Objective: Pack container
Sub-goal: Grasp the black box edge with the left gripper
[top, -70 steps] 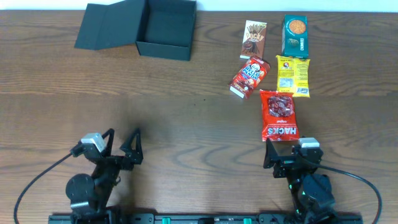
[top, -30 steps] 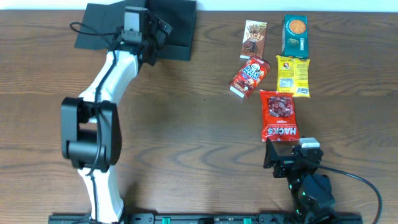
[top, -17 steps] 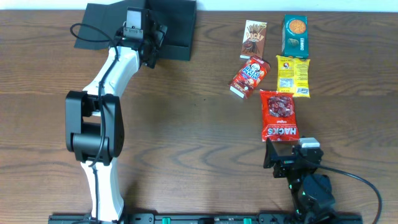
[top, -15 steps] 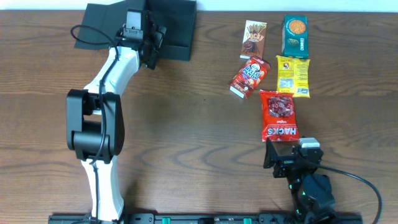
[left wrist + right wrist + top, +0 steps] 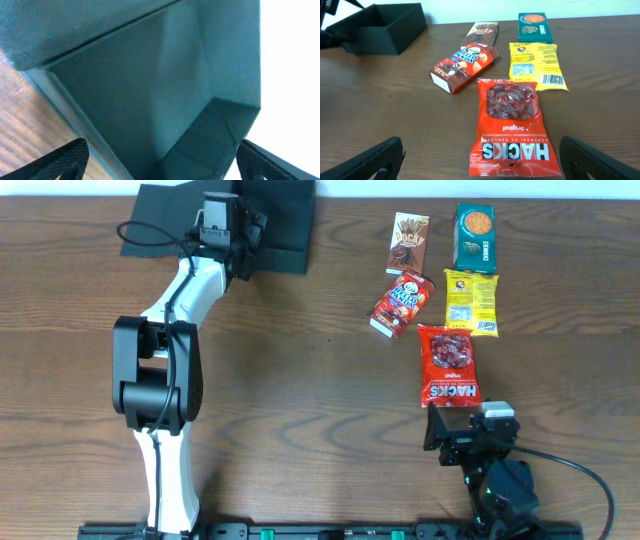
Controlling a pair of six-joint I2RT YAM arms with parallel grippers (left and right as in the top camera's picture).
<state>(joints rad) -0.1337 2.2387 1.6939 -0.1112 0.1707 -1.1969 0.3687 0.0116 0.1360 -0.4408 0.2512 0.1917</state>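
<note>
Next, my left gripper pinches the container's front side [image 5: 260, 256] [image 5: 97, 135] near the open flap lid, to pull and turn the container for packing.
The container [image 5: 285, 230] is a dark teal-black box at the table's back left, its flap lid [image 5: 160, 220] lying open to the left. My left gripper [image 5: 245, 235] is open over the box's front left part; in the left wrist view its fingers straddle the box's front wall and empty inside [image 5: 165, 100]. My right gripper [image 5: 468, 423] is open and empty near the front edge, just below a red HACKS packet [image 5: 447, 365], which lies between its fingers in the right wrist view [image 5: 512, 125].
Snacks lie at the back right: a red cookie box [image 5: 402, 302], a yellow packet [image 5: 470, 300], a brown stick-biscuit box [image 5: 408, 242] and a teal box [image 5: 475, 237]. The left arm [image 5: 165, 330] stretches across the left side.
Since 2.3 s ago the left arm has reached from the front edge out to the container. Over the last second it shifted only slightly. The right arm has not moved.
</note>
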